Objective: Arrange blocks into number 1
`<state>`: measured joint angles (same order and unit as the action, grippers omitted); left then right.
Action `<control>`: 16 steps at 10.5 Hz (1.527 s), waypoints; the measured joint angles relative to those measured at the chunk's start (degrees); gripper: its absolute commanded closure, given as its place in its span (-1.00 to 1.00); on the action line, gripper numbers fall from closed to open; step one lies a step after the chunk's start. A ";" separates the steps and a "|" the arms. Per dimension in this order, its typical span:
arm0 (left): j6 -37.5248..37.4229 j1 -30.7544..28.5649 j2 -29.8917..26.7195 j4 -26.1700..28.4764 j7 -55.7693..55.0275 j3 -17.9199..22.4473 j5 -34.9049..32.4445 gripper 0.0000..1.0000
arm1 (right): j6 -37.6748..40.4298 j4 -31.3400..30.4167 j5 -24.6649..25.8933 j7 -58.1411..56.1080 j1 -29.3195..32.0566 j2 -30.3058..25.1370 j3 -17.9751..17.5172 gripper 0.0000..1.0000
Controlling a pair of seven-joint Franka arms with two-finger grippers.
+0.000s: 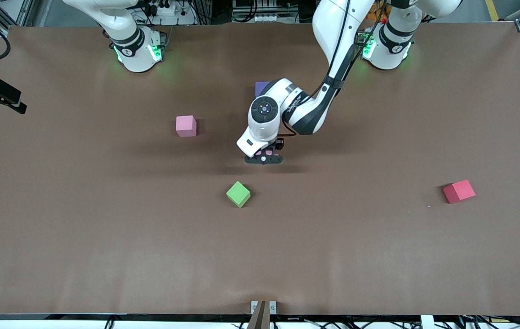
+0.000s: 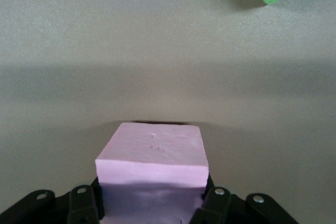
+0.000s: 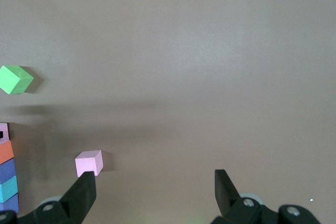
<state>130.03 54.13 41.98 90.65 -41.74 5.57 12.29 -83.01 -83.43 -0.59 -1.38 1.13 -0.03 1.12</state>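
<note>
My left gripper has the pink block between its fingers low on the brown table and needs to release it.
My left gripper is low over the table's middle, shut on a pink block whose sides sit between the fingers. That arm hides most of a row of blocks; only the purple block at its end shows in the front view. The right wrist view shows the row's orange block, a purple block and the sky-blue block. A second pink block stands apart toward the right arm's end. My right gripper is open, high above the table, holding nothing.
A green block lies tilted, nearer the front camera than the left gripper. A red block lies toward the left arm's end. The brown table stretches wide around them.
</note>
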 measured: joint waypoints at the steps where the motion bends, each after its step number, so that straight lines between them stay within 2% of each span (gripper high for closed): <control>1: 0.00 0.02 0.00 0.00 -0.13 0.00 0.01 1.00 | 0.01 0.00 0.00 -0.26 0.00 0.00 -0.05 -1.00; 5: 0.00 0.14 0.14 0.00 -2.30 -0.03 0.09 0.98 | 2.07 0.03 0.10 -0.38 0.00 0.03 -0.31 -1.00; 6: -0.01 0.24 0.15 0.00 -2.41 -0.03 0.10 -0.98 | 2.28 0.03 0.14 -0.38 0.00 0.03 -0.28 -1.00; 12: -0.02 0.24 -0.01 -0.99 -2.78 0.62 0.83 -1.00 | 2.57 0.03 0.23 -0.41 1.08 0.04 -0.45 -1.00; 14: -1.40 0.15 -3.07 -2.28 -2.78 2.89 0.84 -1.00 | 2.77 0.02 0.23 -0.91 3.34 0.30 -1.13 -1.00; 16: -5.09 -0.13 -9.17 -2.57 -2.70 6.25 0.69 -1.00 | 2.85 -0.07 0.23 -0.97 3.56 0.70 -1.34 -1.00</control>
<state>124.94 54.00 32.82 88.09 -44.44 11.82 12.98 -80.16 -83.51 -0.36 -2.35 4.69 0.67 -0.23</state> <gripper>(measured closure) 0.000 0.000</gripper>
